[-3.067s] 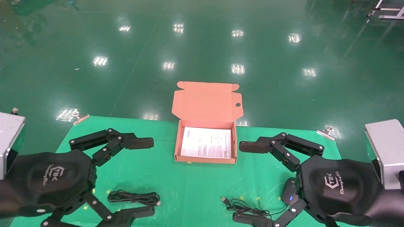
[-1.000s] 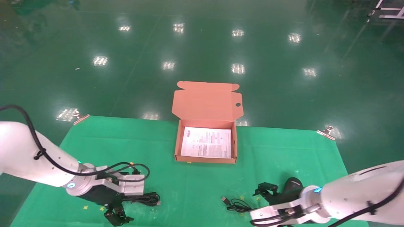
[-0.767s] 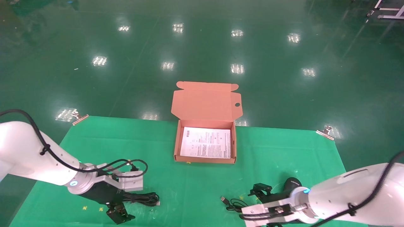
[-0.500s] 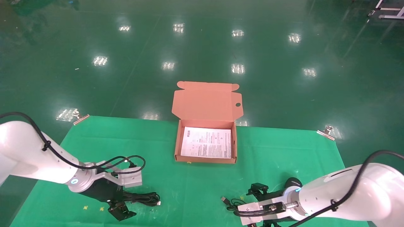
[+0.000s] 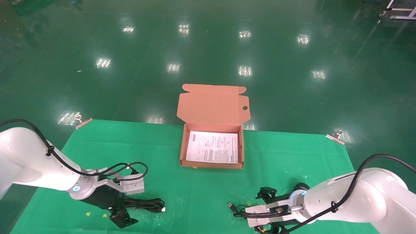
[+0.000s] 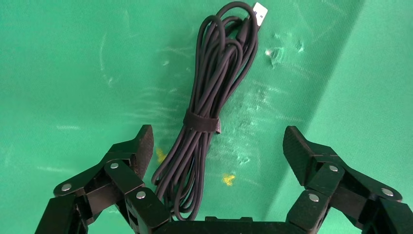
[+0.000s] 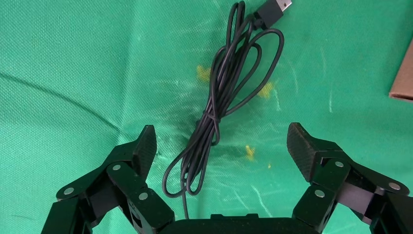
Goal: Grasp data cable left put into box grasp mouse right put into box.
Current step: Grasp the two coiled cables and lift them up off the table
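My right gripper is going to pick up the mouse's coiled cord next. It will grab the cord by its tied middle [image 7: 212,117], where the parts of the cord bunch together, because the cord's loops spread loose at both ends.
The data cable [image 5: 148,204], a black looped bundle with a silver plug, lies on the green cloth at front left. My left gripper [image 5: 125,208] is open just above it. In the left wrist view the bundle [image 6: 209,102] runs between the spread fingers [image 6: 141,148], close to one of them, untouched. My right gripper [image 5: 266,211] is open low over the mouse's coiled cord [image 7: 219,107] with its USB plug [image 7: 275,7]. The black mouse [image 5: 301,187] shows only partly behind the right wrist. The orange-brown box [image 5: 182,152] stands open at centre with a white leaflet inside.
The box lid [image 5: 213,105] stands upright at the table's far edge. Metal clips [image 5: 336,136] hold the green cloth [image 5: 195,195] at its far corners. A box corner [image 7: 403,73] shows in the right wrist view. Green floor lies beyond.
Both arms came down from near the camera to the table. Over the last second the left gripper edged left along the cable, and the right gripper moved left over the mouse's cord.
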